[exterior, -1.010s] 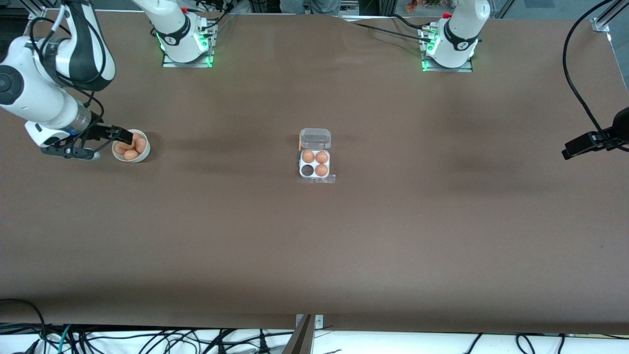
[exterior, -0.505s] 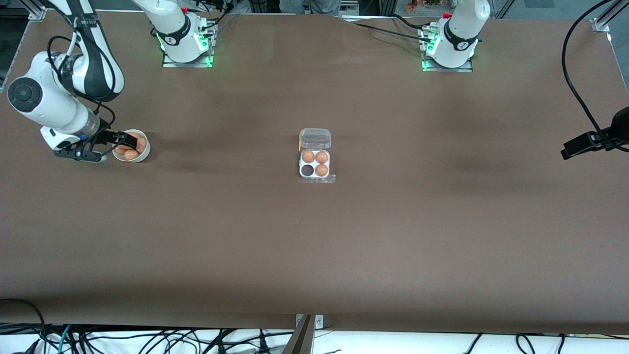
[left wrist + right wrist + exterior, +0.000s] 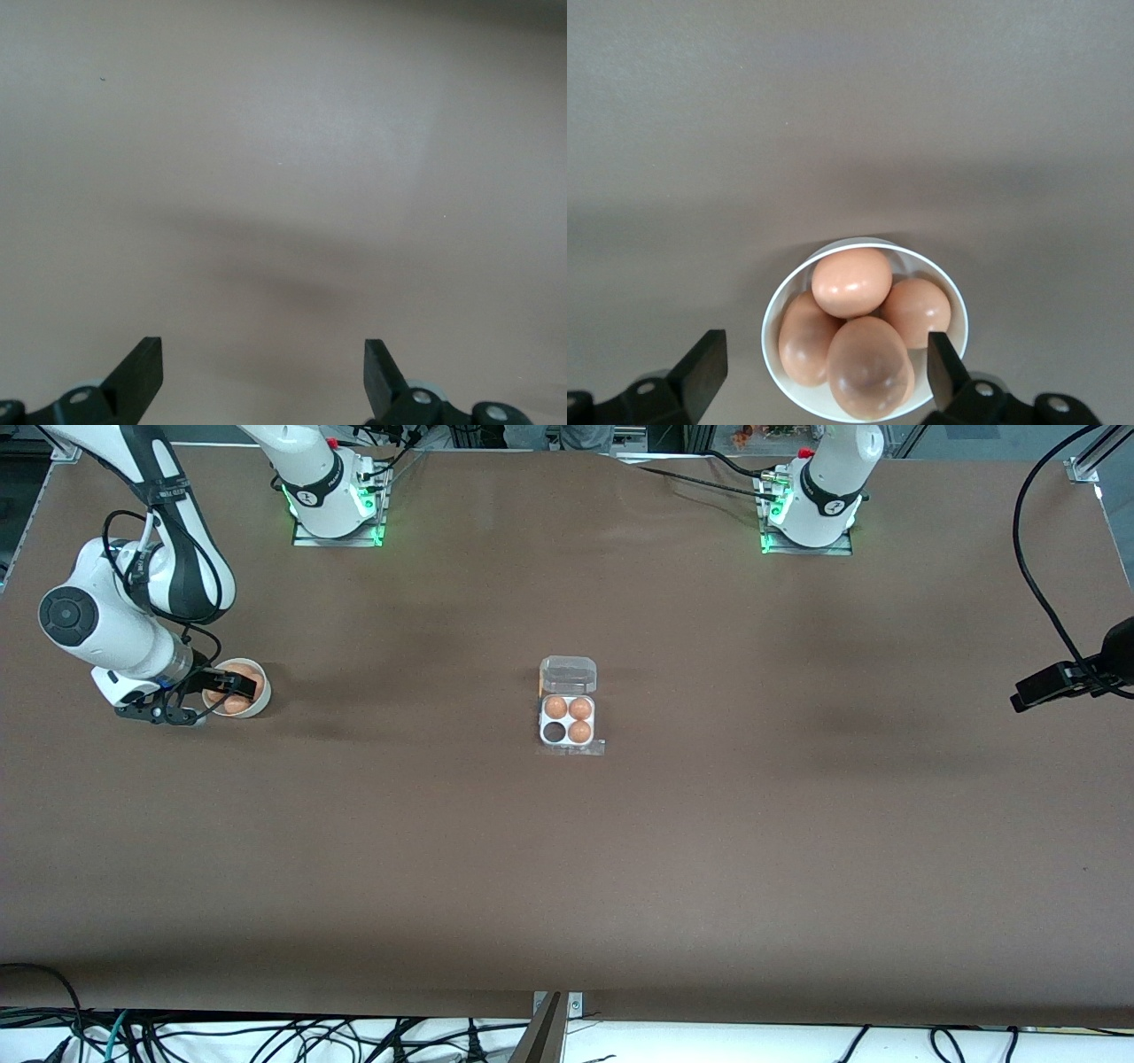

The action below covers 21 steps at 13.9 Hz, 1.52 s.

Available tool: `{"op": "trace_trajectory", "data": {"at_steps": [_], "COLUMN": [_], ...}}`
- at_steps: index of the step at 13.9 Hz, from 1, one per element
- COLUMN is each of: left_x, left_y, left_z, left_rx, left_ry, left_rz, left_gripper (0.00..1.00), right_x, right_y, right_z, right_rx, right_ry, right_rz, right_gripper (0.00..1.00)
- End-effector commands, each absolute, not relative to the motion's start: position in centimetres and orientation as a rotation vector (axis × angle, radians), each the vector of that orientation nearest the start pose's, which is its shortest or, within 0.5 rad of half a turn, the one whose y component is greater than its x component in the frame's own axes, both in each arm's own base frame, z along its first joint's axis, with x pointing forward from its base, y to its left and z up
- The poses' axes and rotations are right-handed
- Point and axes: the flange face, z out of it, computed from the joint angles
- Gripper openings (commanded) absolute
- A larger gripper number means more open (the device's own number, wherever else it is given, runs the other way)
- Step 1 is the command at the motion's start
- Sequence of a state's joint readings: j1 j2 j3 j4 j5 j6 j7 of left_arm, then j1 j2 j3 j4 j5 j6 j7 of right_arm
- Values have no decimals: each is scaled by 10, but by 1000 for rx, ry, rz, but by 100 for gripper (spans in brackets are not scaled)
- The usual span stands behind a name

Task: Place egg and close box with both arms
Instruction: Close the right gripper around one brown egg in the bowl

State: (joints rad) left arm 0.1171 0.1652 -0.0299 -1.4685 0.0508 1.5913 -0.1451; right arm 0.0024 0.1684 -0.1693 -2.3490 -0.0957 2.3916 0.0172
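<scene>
The box's bare cell [image 3: 554,732] is to be filled next, so the robot's right gripper should grab the top egg by its rounded sides.
The box [image 3: 567,721] is a white four-cell tray at mid-table with its clear lid [image 3: 568,675] lying open. Three eggs fill it and one cell [image 3: 555,732] is bare. More eggs lie piled in a round white bowl [image 3: 257,707] toward the right arm's end; the top egg [image 3: 851,282] rests on the others. My right gripper [image 3: 215,700] hangs open just over that bowl [image 3: 780,305], its fingers straddling the pile and gripping nothing. My left gripper [image 3: 1028,693] waits open over bare table at the left arm's end; the left wrist view shows only tabletop between its fingers [image 3: 142,363].
The brown tabletop [image 3: 567,868] stretches wide around the box. Both arm bases [image 3: 332,500] stand at the table's edge farthest from the front camera. Cables [image 3: 266,1036] lie below the table's nearest edge.
My right arm has swung its wrist in toward the bowl and come lower, staying open. The left arm, box and eggs have not moved.
</scene>
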Motion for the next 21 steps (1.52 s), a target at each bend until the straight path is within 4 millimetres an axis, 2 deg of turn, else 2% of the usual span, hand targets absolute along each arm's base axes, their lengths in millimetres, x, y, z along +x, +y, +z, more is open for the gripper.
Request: {"op": "trace_trajectory", "data": {"at_steps": [1, 4, 7, 13, 21], "left_x": [601, 601, 601, 601, 601], "left_y": [58, 58, 58, 57, 56], "left_z": [585, 585, 585, 585, 584], "left_rx": [-3087, -3085, -3087, -3087, -3089], "left_ry": [-317, -317, -317, -315, -310], "left_rz": [68, 68, 68, 68, 70], "left_gripper": [100, 100, 100, 100, 100], "right_x": [491, 490, 489, 489, 486], "right_y": [-91, -92, -95, -101, -101], "right_z": [246, 238, 237, 238, 233], "right_rx": [-3221, -3219, -3221, -3221, -3218], "right_ry": [142, 146, 154, 144, 132], "right_rz": [222, 249, 253, 255, 285], "right_gripper": [100, 99, 87, 73, 62]}}
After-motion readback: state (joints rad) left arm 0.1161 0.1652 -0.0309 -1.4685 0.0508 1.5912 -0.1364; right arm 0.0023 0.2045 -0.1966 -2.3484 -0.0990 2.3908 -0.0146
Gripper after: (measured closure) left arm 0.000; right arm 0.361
